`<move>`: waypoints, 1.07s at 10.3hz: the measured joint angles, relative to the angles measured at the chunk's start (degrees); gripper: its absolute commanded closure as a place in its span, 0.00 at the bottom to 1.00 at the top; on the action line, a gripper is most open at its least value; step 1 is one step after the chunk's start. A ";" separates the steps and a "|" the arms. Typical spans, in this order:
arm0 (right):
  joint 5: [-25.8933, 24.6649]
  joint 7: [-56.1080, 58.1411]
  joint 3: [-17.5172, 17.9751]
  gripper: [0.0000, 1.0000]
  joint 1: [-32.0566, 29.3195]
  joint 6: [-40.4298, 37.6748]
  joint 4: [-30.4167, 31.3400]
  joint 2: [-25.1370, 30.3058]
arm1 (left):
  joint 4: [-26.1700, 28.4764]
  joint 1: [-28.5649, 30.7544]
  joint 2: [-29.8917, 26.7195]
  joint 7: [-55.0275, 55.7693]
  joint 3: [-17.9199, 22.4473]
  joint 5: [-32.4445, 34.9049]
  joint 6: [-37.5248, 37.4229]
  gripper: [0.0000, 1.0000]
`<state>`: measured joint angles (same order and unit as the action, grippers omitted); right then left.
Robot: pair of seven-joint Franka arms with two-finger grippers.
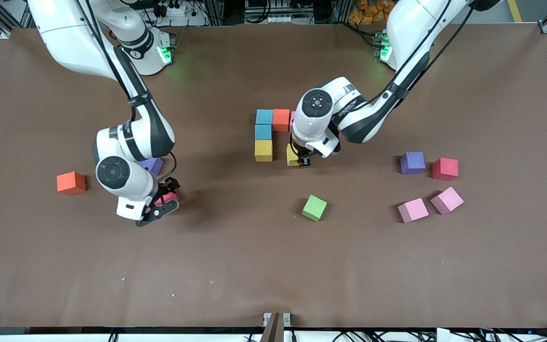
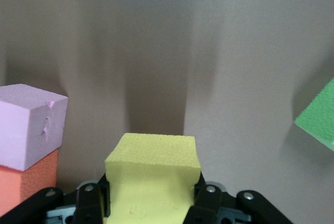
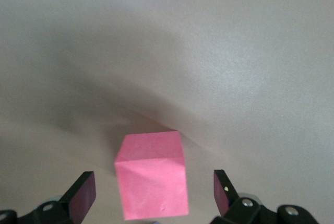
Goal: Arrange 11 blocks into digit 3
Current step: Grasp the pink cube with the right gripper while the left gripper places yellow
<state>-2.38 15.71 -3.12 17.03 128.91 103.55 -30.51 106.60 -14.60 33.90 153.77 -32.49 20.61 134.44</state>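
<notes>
My right gripper's fingers are above the pink block (image 1: 170,197) (image 3: 152,187) and would miss it if I closed now. I need to first lower my right gripper.
The partial digit 3 is a cluster of blocks: a teal block (image 1: 264,116) beside an orange one (image 1: 281,119), with a second teal (image 1: 263,131) and a yellow block (image 1: 263,150) in a column nearer the front camera. My left gripper (image 1: 303,160) is shut on another yellow block (image 1: 292,156) (image 2: 154,166), low, a small gap from the column's yellow. In the left wrist view a pink block (image 2: 31,125) and the orange one (image 2: 21,187) lie close by. My right gripper (image 3: 152,192) stands open, its fingers (image 3: 83,195) either side of a pink block (image 3: 153,179) (image 1: 170,197).
Loose blocks: purple (image 1: 152,165) and orange (image 1: 71,183) near the right gripper; green (image 1: 315,207) nearer the front camera than the cluster; purple (image 1: 412,162), red (image 1: 445,169) and two pinks (image 1: 413,210) (image 1: 447,200) toward the left arm's end.
</notes>
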 measured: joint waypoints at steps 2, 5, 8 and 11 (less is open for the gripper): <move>-0.03 0.57 0.13 0.00 -0.20 5.25 3.92 0.04 | -0.54 -0.93 2.38 2.68 0.17 4.26 0.61 1.00; -0.06 1.95 0.33 0.00 -0.20 11.35 7.63 0.05 | -3.60 -1.66 5.04 2.61 0.25 4.41 0.81 1.00; -0.07 2.87 0.26 0.79 -0.30 14.30 9.71 0.05 | -4.86 -3.13 5.54 2.61 0.28 4.41 0.81 1.00; -0.07 2.98 0.78 0.87 0.18 14.33 9.66 0.29 | -4.88 -3.52 5.66 2.61 0.38 4.41 0.77 1.00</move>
<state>-2.45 18.69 -2.34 17.21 143.23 113.21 -30.21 101.72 -18.12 39.56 156.38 -32.11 25.02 135.21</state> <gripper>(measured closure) 0.361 0.449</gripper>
